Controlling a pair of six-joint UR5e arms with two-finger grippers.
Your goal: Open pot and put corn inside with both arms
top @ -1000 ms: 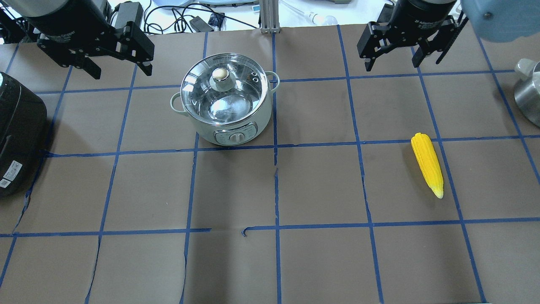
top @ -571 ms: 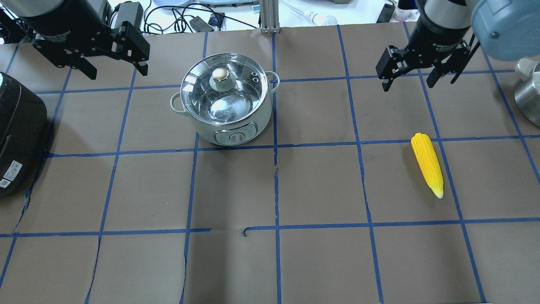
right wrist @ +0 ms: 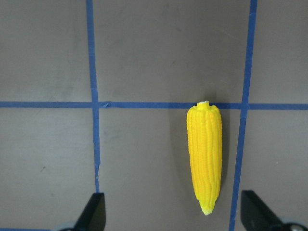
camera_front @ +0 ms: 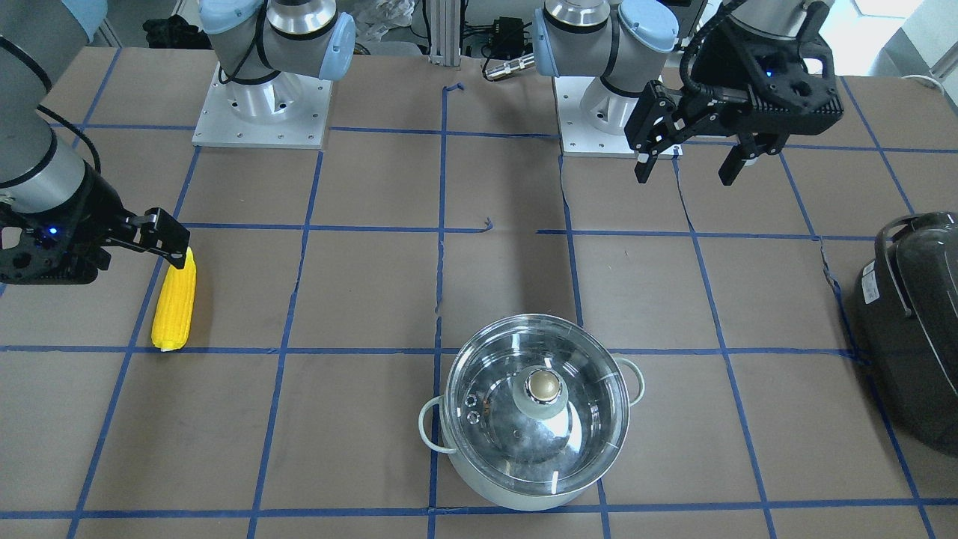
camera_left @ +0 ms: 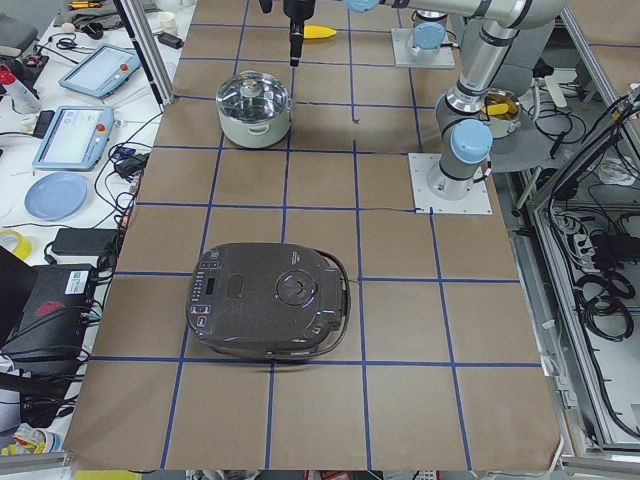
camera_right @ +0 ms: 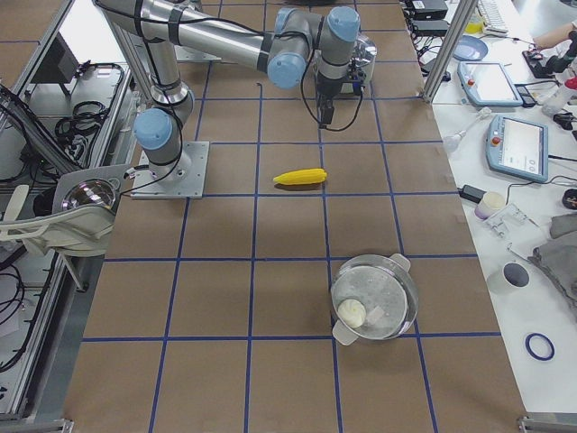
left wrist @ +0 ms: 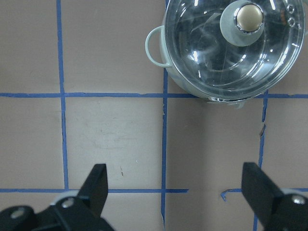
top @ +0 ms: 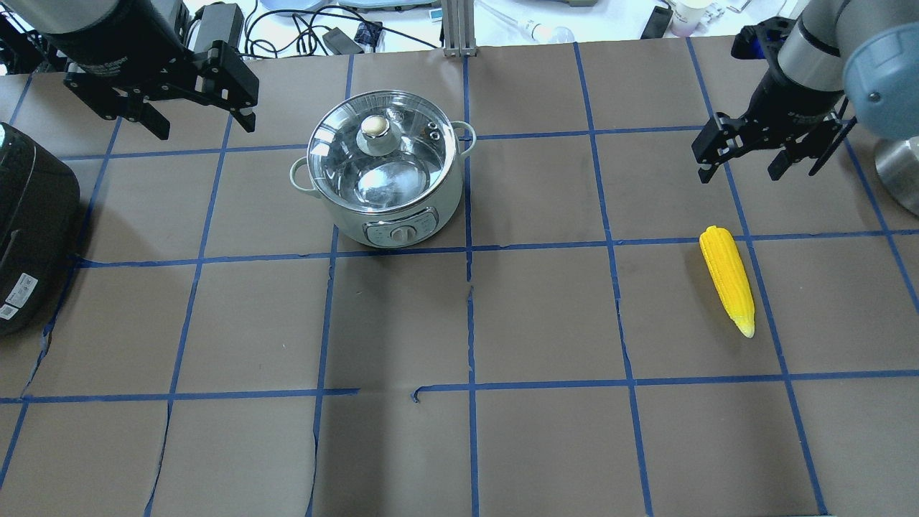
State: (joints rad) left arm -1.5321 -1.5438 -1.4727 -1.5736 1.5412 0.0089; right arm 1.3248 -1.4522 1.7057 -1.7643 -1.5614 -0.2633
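Note:
I will grab the glass lid by its narrow brass knob with my left gripper next, because the lid is wider than my open fingers.
The pot stands at the back left of centre, its glass lid with the brass knob on. It also shows in the left wrist view and the front view. The yellow corn lies flat on the right, pointed end toward the robot. My left gripper is open and empty, in the air left of the pot. My right gripper is open and empty above the table just beyond the corn's blunt end. The corn shows ahead of its fingers.
A large black rounded appliance sits at the left table edge. A steel vessel stands at the right edge. Cables and small gear lie beyond the table's far edge. Blue tape marks a grid on the brown cover.
My right gripper has moved right and toward the corn, staying open. My left gripper has barely moved. The pot and the corn have not moved.

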